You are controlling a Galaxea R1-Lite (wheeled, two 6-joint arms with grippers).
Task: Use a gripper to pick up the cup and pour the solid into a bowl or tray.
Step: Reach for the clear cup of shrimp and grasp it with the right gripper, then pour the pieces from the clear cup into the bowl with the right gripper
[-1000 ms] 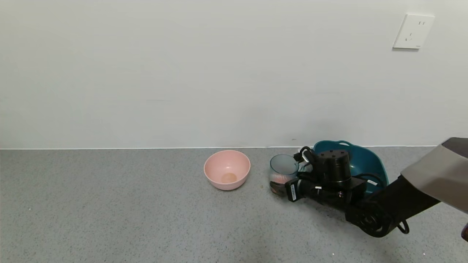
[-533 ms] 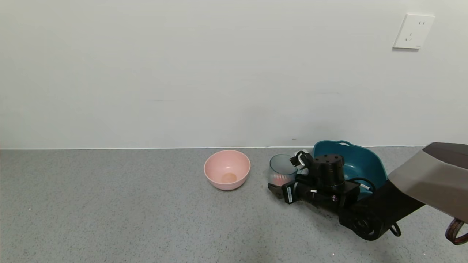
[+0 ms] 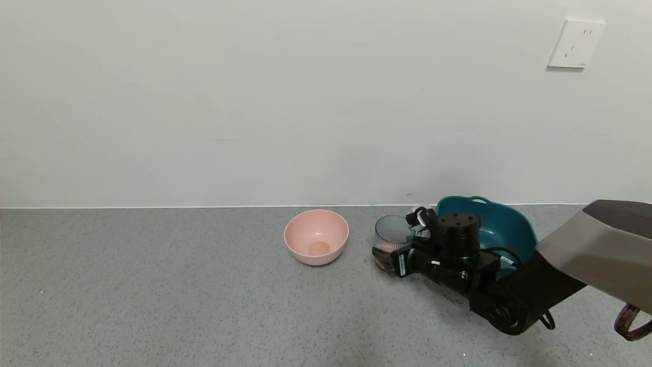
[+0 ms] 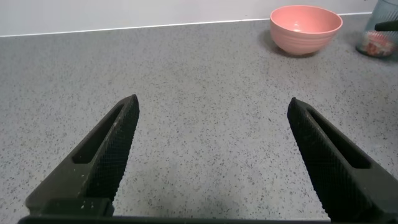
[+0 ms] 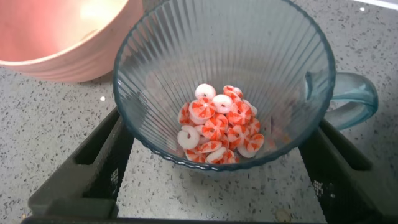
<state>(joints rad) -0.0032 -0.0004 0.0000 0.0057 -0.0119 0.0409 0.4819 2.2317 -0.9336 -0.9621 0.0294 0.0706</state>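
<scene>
The right gripper's fingers are beside the cup's side (image 5: 214,158), around the solid (image 5: 221,127), so the right gripper is ready to close on the cup.
The ribbed blue-green cup (image 3: 394,230) stands on the grey counter just left of the teal basin (image 3: 509,224). The red-orange and white solid (image 5: 219,127) lies in a heap on the cup's bottom. My right gripper (image 3: 397,238) reaches in low from the right, open, with one finger on each side of the cup's lower wall. In the right wrist view the cup (image 5: 186,56) fills the space between the fingers (image 5: 99,162), with its handle (image 5: 354,99) off to one side. My left gripper (image 4: 212,106) is open and empty over bare counter, out of the head view.
A smaller round pink bowl (image 3: 316,237) sits left of the cup; it also shows in the left wrist view (image 4: 305,28). The wall rises right behind the basin, with a socket (image 3: 575,43) high on the right. Grey counter extends to the left and front.
My right gripper has moved left along the counter, so its fingers now flank the cup. The cup, basin and pink bowl stay in place.
</scene>
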